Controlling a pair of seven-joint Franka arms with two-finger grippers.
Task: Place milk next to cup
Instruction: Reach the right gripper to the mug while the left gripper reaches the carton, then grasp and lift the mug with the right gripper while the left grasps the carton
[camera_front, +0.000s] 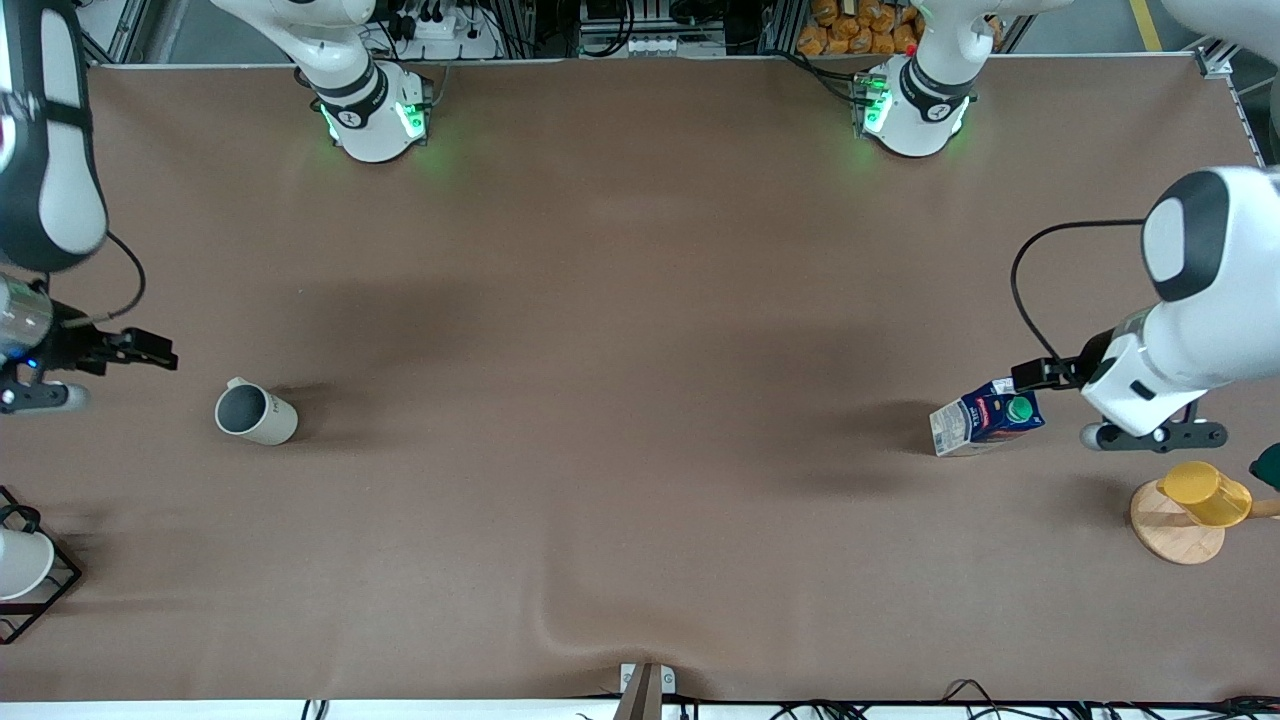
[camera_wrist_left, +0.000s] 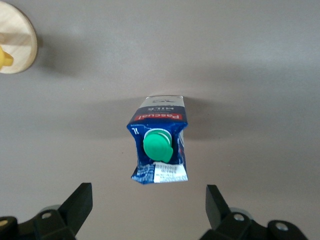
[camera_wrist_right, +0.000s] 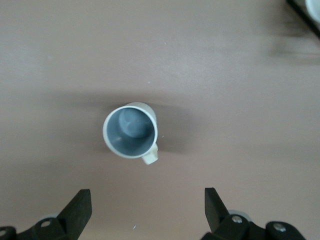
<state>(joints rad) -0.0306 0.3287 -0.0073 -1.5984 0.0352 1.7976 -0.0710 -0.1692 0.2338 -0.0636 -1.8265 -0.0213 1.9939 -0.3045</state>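
Observation:
My left gripper grabs the milk by the end with the green cap (camera_front: 1017, 409) next, to set it beside the cup (camera_front: 256, 412).
The milk (camera_front: 985, 415), a dark blue carton with a red label and a green cap, stands on the brown table toward the left arm's end. My left gripper (camera_front: 1040, 373) hangs open just beside and above it. In the left wrist view the milk (camera_wrist_left: 159, 145) lies ahead of the open left gripper (camera_wrist_left: 148, 192), untouched. The cup (camera_front: 255, 412), off-white with a grey inside, stands toward the right arm's end. My right gripper (camera_front: 150, 350) hangs open beside it, nearer the table's end. In the right wrist view the cup (camera_wrist_right: 131, 131) lies ahead of the open, empty right gripper (camera_wrist_right: 147, 197).
A yellow cup (camera_front: 1205, 493) hangs on a round wooden stand (camera_front: 1170, 530) at the left arm's end, nearer the front camera than the milk. A white cup in a black wire frame (camera_front: 20, 565) sits at the right arm's end. The table top is smooth near the front edge (camera_front: 590, 620).

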